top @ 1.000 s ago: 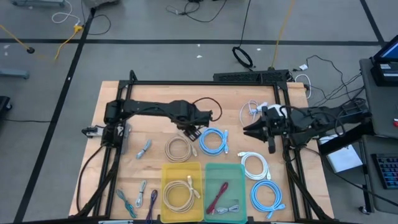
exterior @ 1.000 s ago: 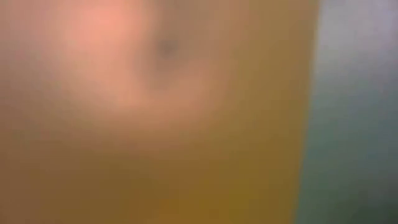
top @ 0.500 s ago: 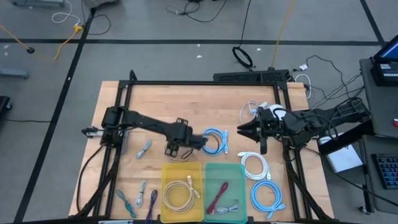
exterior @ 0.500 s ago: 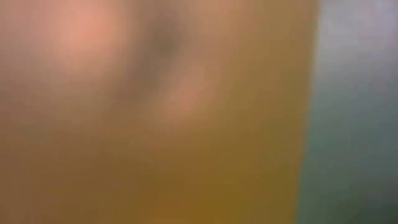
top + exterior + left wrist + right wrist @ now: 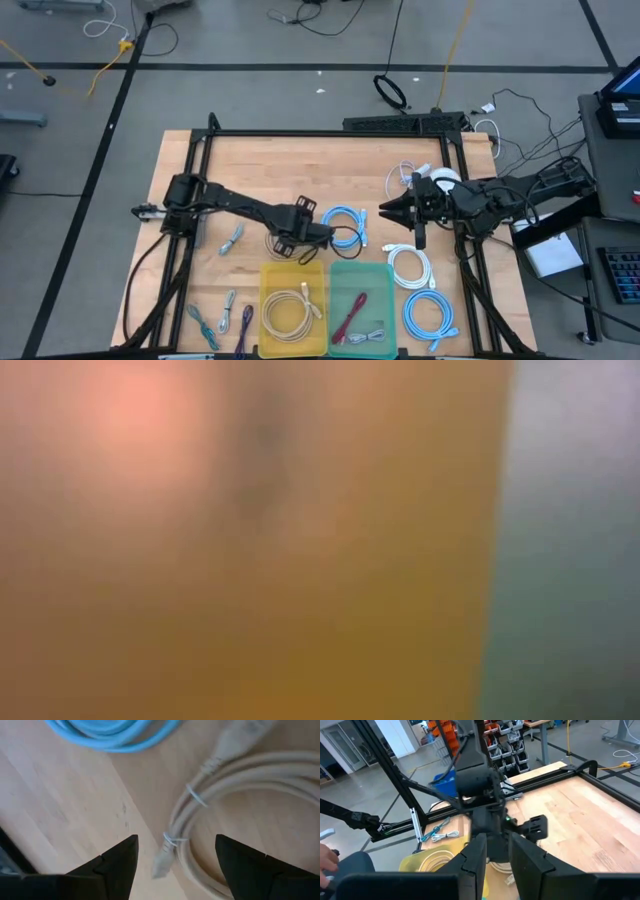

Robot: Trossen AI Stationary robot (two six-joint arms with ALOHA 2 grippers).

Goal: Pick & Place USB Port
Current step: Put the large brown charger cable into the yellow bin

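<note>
I will next take hold of the beige coiled cable with my left gripper by its tied parts beside the plug (image 5: pixel 177 839), so that I can place it in the yellow bin.
A beige coiled cable (image 5: pixel 235 800), tied with small bands, lies flat on the wooden table, one plug end (image 5: pixel 161 862) pointing out of the coil. My left gripper (image 5: pixel 175 865) is open and low over it, one finger on either side of the coil's strand and the plug end, touching nothing I can see. In the high view it (image 5: pixel 300 228) stands over the coil (image 5: pixel 280 245). My right gripper (image 5: pixel 385 212) hovers right of the middle, pointing at the table's left, open by a narrow gap (image 5: pixel 497 852) and empty.
A yellow bin (image 5: pixel 292 272) with a beige cable and a green bin (image 5: pixel 360 270) with red and grey cables stand at the near edge. Blue coils (image 5: pixel 345 225) (image 5: pixel 430 315), white coils (image 5: pixel 408 265) (image 5: pixel 405 178) and small cables (image 5: pixel 232 238) lie around. The low view shows only blur.
My left gripper has gone toward the table's near edge and down onto the beige coil, staying open. My right gripper has drifted a little toward the table's left. The cables lie as before.
</note>
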